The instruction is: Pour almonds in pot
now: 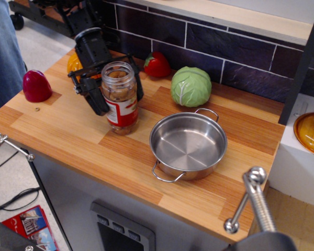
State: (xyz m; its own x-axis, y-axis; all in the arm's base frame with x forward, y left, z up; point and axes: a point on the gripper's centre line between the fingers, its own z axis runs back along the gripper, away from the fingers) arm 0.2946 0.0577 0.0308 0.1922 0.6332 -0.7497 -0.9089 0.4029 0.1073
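Note:
I should grab the jar by its glass body (120, 96) next. The jar's opening (118, 70) will then stay free to pour the almonds into the pot.
The almonds (116, 89) are brown nuts inside a clear jar with a red and white label (123, 110), standing upright on the wooden counter at centre left. My black gripper (118, 90) comes down from the upper left with its jaws open on either side of the jar. One finger (98, 98) is at the jar's left and the other (138, 83) at its right, both close to the glass. The pot (187, 149), a shallow shiny steel pan with two wire loop handles, sits empty to the right of the jar.
A green cabbage (191, 86) and a red pepper (157, 64) lie behind the pot by the tiled wall. An orange pumpkin (72, 63) is partly hidden behind my arm. A dark red object (36, 85) sits far left. An orange glass lid (311, 133) rests off the counter, right.

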